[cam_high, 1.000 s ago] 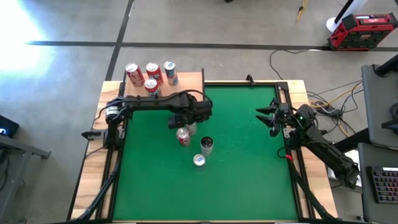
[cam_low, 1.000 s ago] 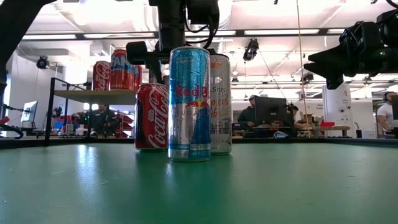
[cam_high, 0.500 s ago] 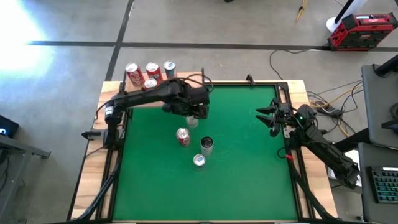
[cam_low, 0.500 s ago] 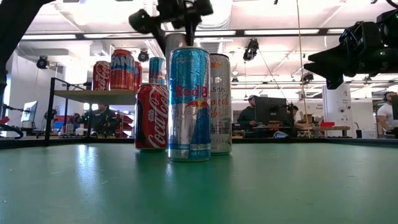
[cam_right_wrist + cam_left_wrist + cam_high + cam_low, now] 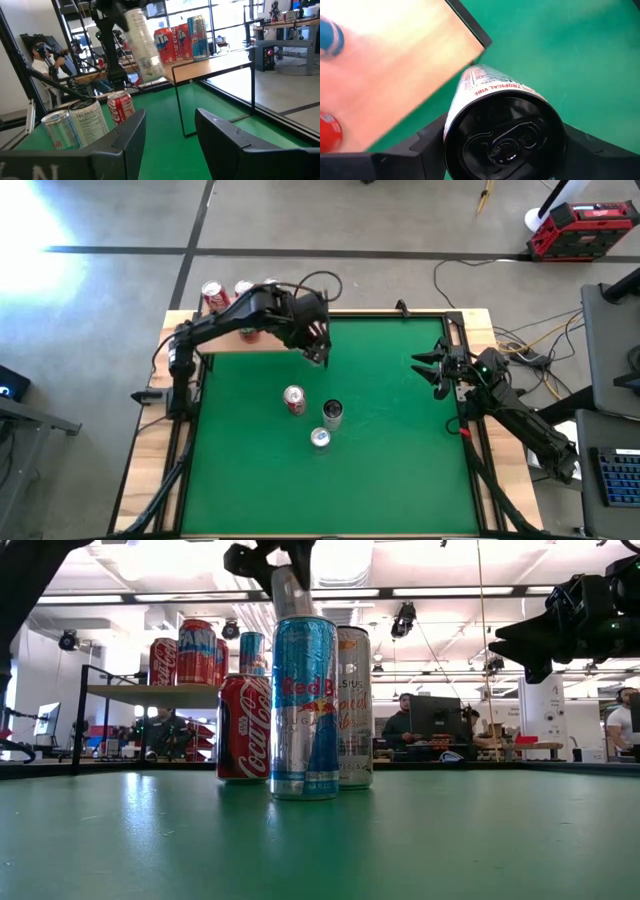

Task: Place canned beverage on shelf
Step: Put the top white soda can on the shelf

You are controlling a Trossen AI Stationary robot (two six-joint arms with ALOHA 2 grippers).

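I should move the slim white can onto the shelf with my left gripper before I let go of it, because the can hangs tilted, short of the shelf's near corner.
My left gripper (image 5: pixel 317 343) is shut on a slim white can (image 5: pixel 142 45), held in the air over the green mat just off the right near corner of the shelf (image 5: pixel 285 340). The shelf is a light-wood board on thin black legs (image 5: pixel 215 67), and several cans (image 5: pixel 182 39) stand on it. A Coca-Cola can (image 5: pixel 294 399), a Celsius can (image 5: pixel 332 413) and a Red Bull can (image 5: pixel 320 439) stand upright on the mat. My right gripper (image 5: pixel 425 370) is open and empty at the mat's right edge. My left gripper pinches the white can between its two fingers (image 5: pixel 427 142), on opposite sides of the body just below the top rim (image 5: pixel 451 122). The fingers come from above, slanting. The can hangs below them, tilted and clear of the mat, its lower end (image 5: pixel 482 80) toward the shelf's corner.
The green mat (image 5: pixel 390 470) fills a black frame on the wooden table. The shelf's black legs (image 5: pixel 179 107) stand at the mat's far left. Cables and a red toolbox (image 5: pixel 582 228) lie on the floor beyond the table. People sit in the room behind (image 5: pixel 400 725).
My left gripper has lifted the white can off the mat from beside the Coca-Cola can and carried it up and toward the far edge, to the shelf's right near corner. The can has tipped from upright to tilted. The other three cans have stayed put.
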